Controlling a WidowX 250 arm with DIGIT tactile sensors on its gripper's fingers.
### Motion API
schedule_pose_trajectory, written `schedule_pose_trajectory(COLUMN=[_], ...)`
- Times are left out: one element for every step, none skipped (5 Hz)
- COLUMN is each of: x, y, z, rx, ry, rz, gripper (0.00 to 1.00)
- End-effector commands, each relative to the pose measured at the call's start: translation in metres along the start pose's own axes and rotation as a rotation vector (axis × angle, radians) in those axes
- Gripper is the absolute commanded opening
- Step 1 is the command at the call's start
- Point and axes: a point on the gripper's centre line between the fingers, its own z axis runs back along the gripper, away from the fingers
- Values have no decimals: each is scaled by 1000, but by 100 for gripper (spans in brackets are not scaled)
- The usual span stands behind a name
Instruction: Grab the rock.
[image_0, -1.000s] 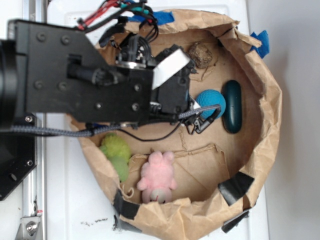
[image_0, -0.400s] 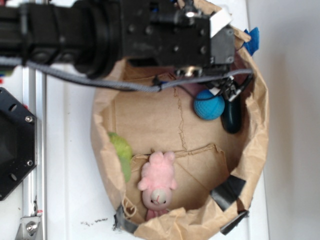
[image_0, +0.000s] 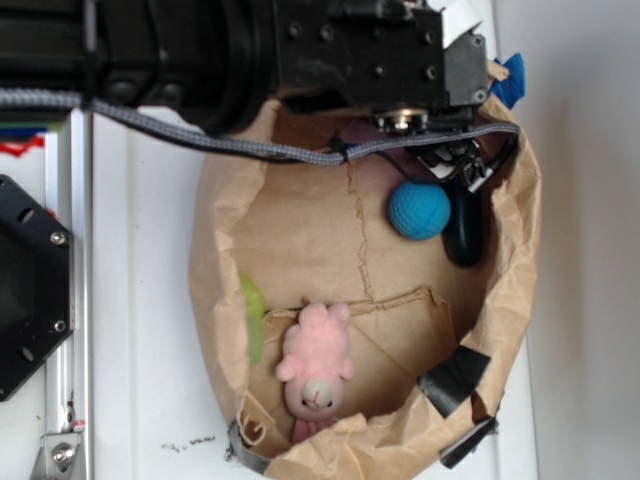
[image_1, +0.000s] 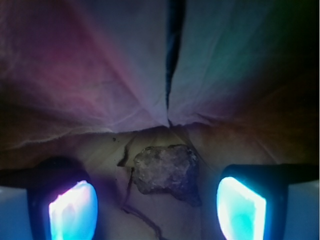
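The gripper will close on the rock's lumpy grey-brown body (image_1: 165, 170) next, to try to lift the rock off the paper bottom of the bag, but the fingers will slip off it.
In the wrist view the rock (image_1: 165, 170), a lumpy grey-brown stone, lies on the brown paper floor against the paper wall. It sits a little ahead of my gripper (image_1: 157, 212), between the lines of the two glowing fingers (image_1: 72, 210), which stand wide apart and touch nothing. My gripper is open. In the exterior view the black arm (image_0: 300, 50) covers the top of the paper bag (image_0: 510, 300) and hides the rock. Only part of the gripper (image_0: 462, 168) shows there, just above the blue ball (image_0: 418, 210).
A dark-green oblong object (image_0: 463, 232) lies right of the blue ball. A pink plush animal (image_0: 316, 365) sits at the bag's bottom, a green thing (image_0: 250, 315) at its left wall. Black tape (image_0: 455, 375) patches the rim. The paper wall (image_1: 170, 65) rises close behind the rock.
The arm has swung up and to the right, from the bag's left part to its top edge, and now covers the rock. The bag's left wall has pushed inward.
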Motion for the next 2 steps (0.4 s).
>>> schedule_pose_trajectory(x=[22, 19], y=[5, 0], z=[3, -5], rx=[-18, -28], ry=[-50, -51], rz=[11, -8], gripper=[100, 100])
